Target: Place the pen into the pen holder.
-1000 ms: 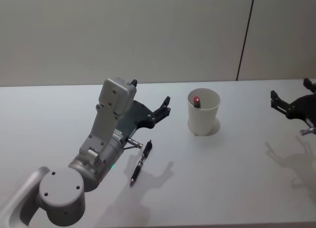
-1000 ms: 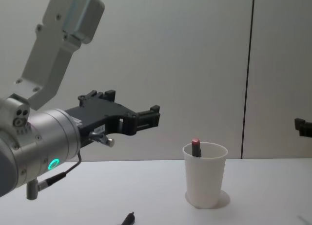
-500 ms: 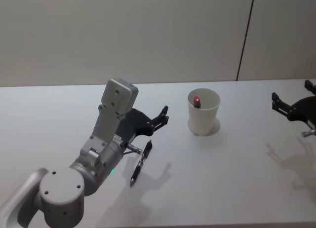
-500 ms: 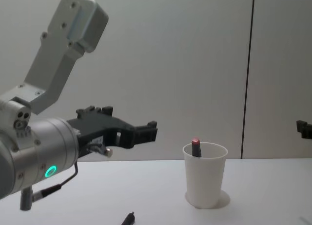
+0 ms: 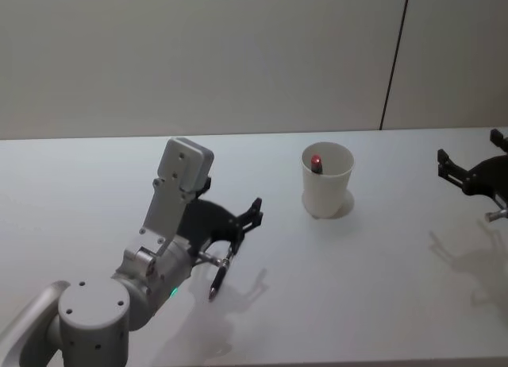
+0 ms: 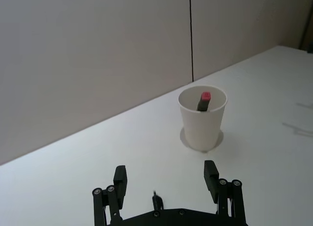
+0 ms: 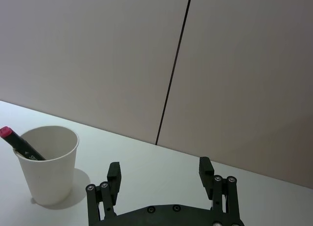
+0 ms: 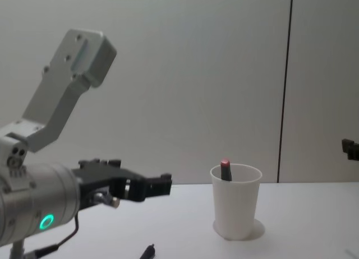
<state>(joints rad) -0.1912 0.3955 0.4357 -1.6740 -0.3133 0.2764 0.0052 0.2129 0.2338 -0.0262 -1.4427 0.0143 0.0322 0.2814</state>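
I should grab the pen's black grip near the writing tip with my left gripper next, so the pen's clicker end (image 8: 150, 248) (image 6: 155, 195) stays free to be taken over.
A black pen (image 5: 216, 283) lies on the white table (image 5: 365, 287), its tip also in the chest view (image 8: 147, 251). My left gripper (image 5: 247, 218) (image 6: 165, 172) (image 8: 164, 185) hovers open low over the pen's far end, holding nothing. The pen holder, a white paper cup (image 5: 327, 186) (image 6: 202, 122) (image 8: 236, 209) (image 7: 47, 173), stands upright beyond and to the right of it. A dark marker with a red cap (image 5: 317, 162) leans inside. My right gripper (image 5: 468, 147) (image 7: 160, 167) hangs open at the far right, off the table.
A pale wall with a dark vertical seam (image 5: 394, 57) runs behind the table. Bare tabletop lies between the pen and the cup and out to the right arm.
My left gripper has come down and back toward the table, now low over the pen's far end. The pen, the cup and the right arm have stayed put.
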